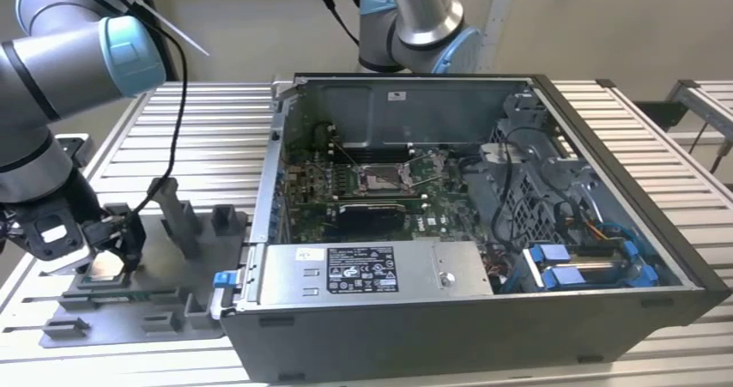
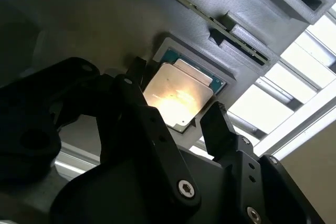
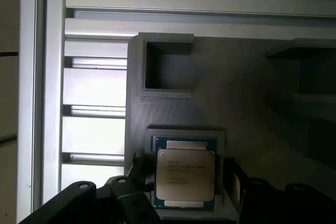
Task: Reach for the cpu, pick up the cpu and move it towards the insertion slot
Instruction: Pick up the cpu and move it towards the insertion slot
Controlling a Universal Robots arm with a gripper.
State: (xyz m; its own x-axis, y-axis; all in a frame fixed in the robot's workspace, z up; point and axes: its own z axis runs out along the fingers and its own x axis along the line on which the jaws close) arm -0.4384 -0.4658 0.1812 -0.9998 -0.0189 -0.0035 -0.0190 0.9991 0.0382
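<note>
The cpu needs to be moved, so my gripper will next grab the cpu's opposite edges between the narrow lid tabs and then move the cpu (image 1: 106, 269) to the insertion slot (image 1: 382, 178).
The cpu (image 2: 178, 95) is a thin square chip with a silvery top, lying flat in a shallow recess of the grey tray (image 1: 149, 314). In the exterior view the cpu (image 1: 106, 269) is at the far left, directly under my gripper (image 1: 115, 254). In both wrist views my gripper (image 2: 177, 98) is open, with one black finger on each side of the chip and close to its edges. The first wrist view shows the cpu (image 3: 185, 174) level between those fingers (image 3: 137, 165). The insertion slot (image 1: 384, 178) is a silver frame on the green board inside the open computer case.
The open computer case (image 1: 641, 232) fills the middle and the exterior view's right, with a power supply (image 1: 366, 271) at its front. Upright grey blocks (image 1: 184, 220) rise from the tray between the gripper and the case. A second arm (image 1: 418, 18) stands behind the case. A slatted metal table (image 1: 218, 112) lies beneath.
</note>
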